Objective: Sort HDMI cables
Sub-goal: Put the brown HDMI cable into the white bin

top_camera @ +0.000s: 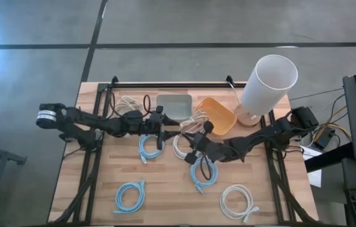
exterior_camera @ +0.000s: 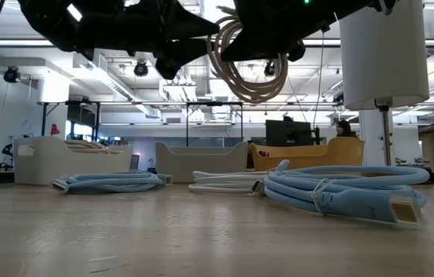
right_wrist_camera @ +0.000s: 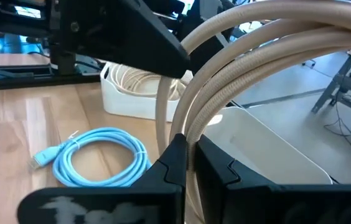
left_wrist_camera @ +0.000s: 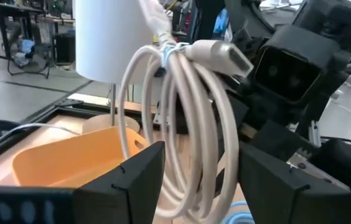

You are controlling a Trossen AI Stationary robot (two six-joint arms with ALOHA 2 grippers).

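Note:
My left gripper should next take hold of the looped parts of the beige coil, so that it can sort the coil into the white bin.
A beige HDMI cable coil [exterior_camera: 252, 65] hangs in the air between my two grippers, above the middle of the table [top_camera: 187, 125]. My right gripper [right_wrist_camera: 191, 158] comes from the table's right and is shut on it. My left gripper [left_wrist_camera: 200, 180] comes from the left and is open, with one finger on either side of the coil [left_wrist_camera: 188, 124]; whether they touch it I cannot tell. Three light blue coils [top_camera: 148, 148] [top_camera: 130, 194] [top_camera: 202, 173] and two white coils [top_camera: 179, 148] [top_camera: 238, 200] lie flat on the table. Another beige cable [right_wrist_camera: 141, 78] lies in the white bin. My right gripper pinches the coil's bundled strands [right_wrist_camera: 194, 127] between its two fingers, which lie across the strands. The coil is lifted clear of the table and hangs upright as a loop [exterior_camera: 255, 77].
Three bins stand along the far edge: a white one [top_camera: 124, 104], a grey one [top_camera: 175, 104] and an orange one [top_camera: 219, 116]. A tall white cylinder on a stand [top_camera: 266, 82] is at the far right corner. Bare wood shows at the near middle of the table [top_camera: 178, 202].

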